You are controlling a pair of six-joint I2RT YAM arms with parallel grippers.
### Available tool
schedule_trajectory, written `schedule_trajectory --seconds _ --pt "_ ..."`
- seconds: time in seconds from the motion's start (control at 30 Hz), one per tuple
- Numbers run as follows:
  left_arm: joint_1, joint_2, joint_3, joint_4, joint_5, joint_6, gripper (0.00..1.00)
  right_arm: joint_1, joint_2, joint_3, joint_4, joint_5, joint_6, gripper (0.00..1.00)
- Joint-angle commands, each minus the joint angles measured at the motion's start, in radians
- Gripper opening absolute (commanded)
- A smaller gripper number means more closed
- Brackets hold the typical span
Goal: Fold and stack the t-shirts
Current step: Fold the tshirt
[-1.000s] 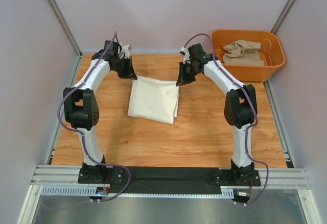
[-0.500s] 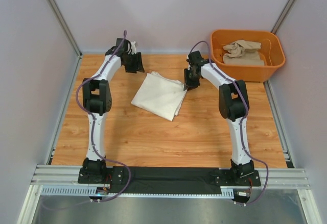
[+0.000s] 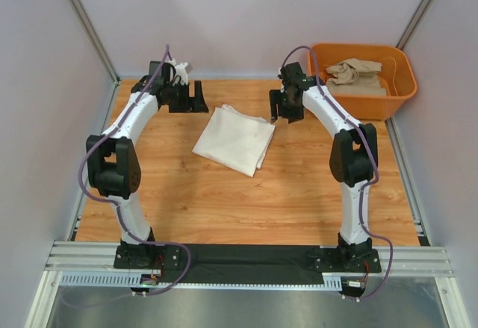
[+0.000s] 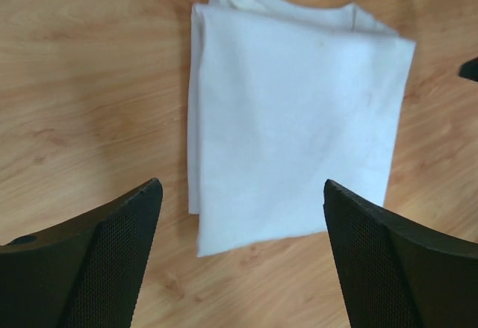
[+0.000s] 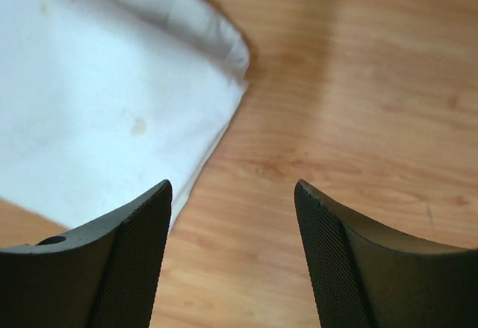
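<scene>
My left gripper grabs the folded t-shirt by its far corner next, layers together, to stack it. The t-shirt then trails flat to the table's back.
A cream-white t-shirt lies folded into a tilted rectangle on the wooden table, toward the back. The left gripper hovers open just beyond the shirt's far left corner, holding nothing. Its wrist view looks down on the folded t-shirt, with the left gripper spread wide above the near edge. The right gripper stands open off the far right corner. In the right wrist view the t-shirt fills the left, and the right gripper is over bare wood. A sandy beige t-shirt lies crumpled in the tub.
The orange plastic tub stands at the back right corner of the table, beside the right arm. Metal frame posts and grey walls enclose the table on the left, right and back. Bare wood lies in front of the folded shirt.
Both grippers were shut on the shirt's far corners and have opened and drawn back from it. The shirt has settled flat, turned slightly clockwise.
</scene>
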Motion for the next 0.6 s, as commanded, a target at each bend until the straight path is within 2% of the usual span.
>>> schedule_trajectory --seconds 0.0,0.17,0.37,0.47,0.57 --pt "-0.004 0.095 -0.006 -0.007 0.072 0.110 0.95 0.027 -0.123 -0.108 0.005 -0.123 0.040 0.69" --pt "-0.005 0.172 0.049 0.140 0.082 0.155 0.92 0.068 -0.255 -0.258 0.021 -0.187 0.080 0.71" --pt "-0.008 0.381 0.325 0.078 0.150 0.250 0.77 0.079 -0.459 -0.441 0.027 -0.250 0.093 0.71" --pt "-0.018 0.433 0.370 0.117 0.162 0.290 0.78 0.081 -0.545 -0.501 0.019 -0.244 0.075 0.71" --pt "-0.022 0.519 0.514 0.027 0.197 0.347 0.82 0.076 -0.604 -0.542 0.022 -0.250 0.055 0.71"
